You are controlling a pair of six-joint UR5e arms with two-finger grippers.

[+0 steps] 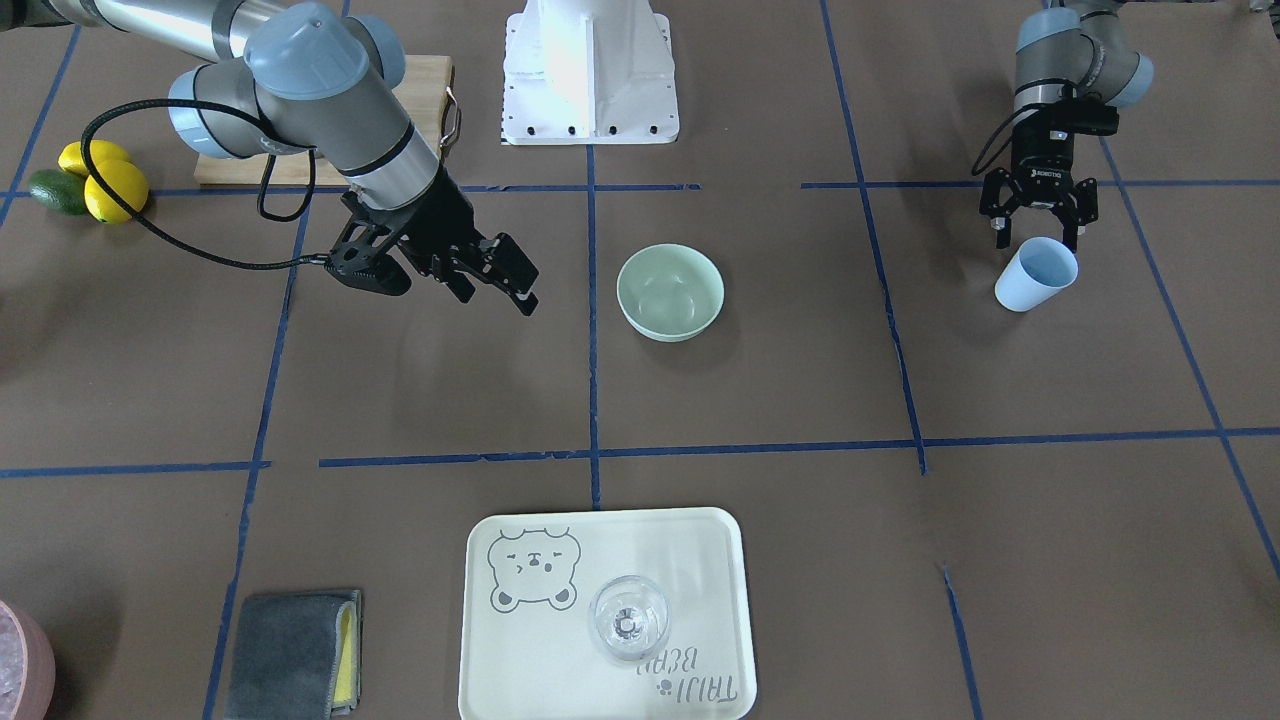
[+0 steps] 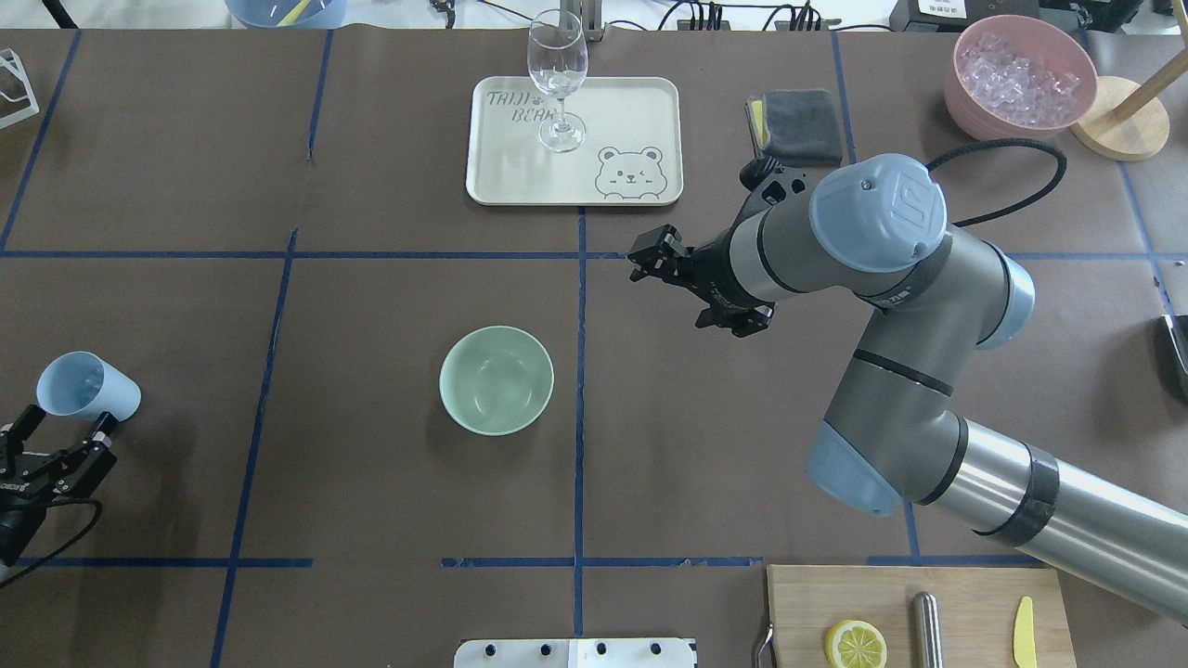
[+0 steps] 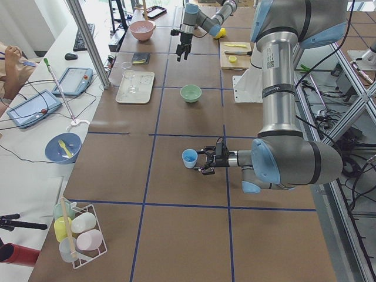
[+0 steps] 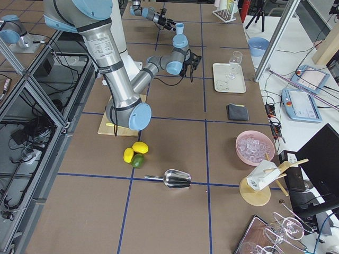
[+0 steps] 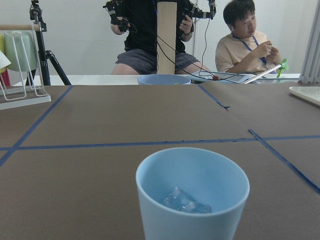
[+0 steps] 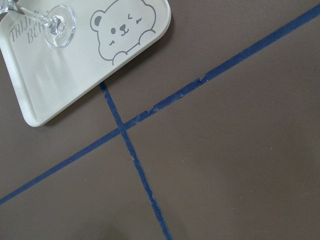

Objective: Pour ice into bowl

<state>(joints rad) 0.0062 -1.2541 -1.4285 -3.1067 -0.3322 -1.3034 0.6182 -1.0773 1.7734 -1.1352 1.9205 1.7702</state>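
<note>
The robot's left gripper should next take hold of the open light blue cup (image 5: 192, 192) around its side (image 5: 187, 227) and keep the cup upright, because there are loose ice cubes inside.
The ice (image 5: 182, 200), a few small clear cubes, lies at the bottom of a light blue cup (image 5: 192, 192) standing upright on the table. My left gripper (image 2: 72, 419) is open just behind that cup (image 2: 88, 385), its fingers short of the wall and nothing between them. The pale mint-green bowl (image 2: 497, 380) sits empty near the table's middle, well apart from the cup. My right gripper (image 2: 650, 258) hovers open and empty above the table, off to one side of the bowl (image 1: 670, 292).
A cream tray (image 2: 640, 102) holds a wine glass (image 2: 557, 74). A pink container of ice (image 2: 1021, 70) and a grey cloth (image 2: 803, 125) are at the far right. A cutting board (image 2: 965, 594) with a lemon slice (image 2: 856, 643) lies near the robot's base. A metal scoop (image 4: 175, 179) rests beyond the lemons (image 1: 100, 180).
</note>
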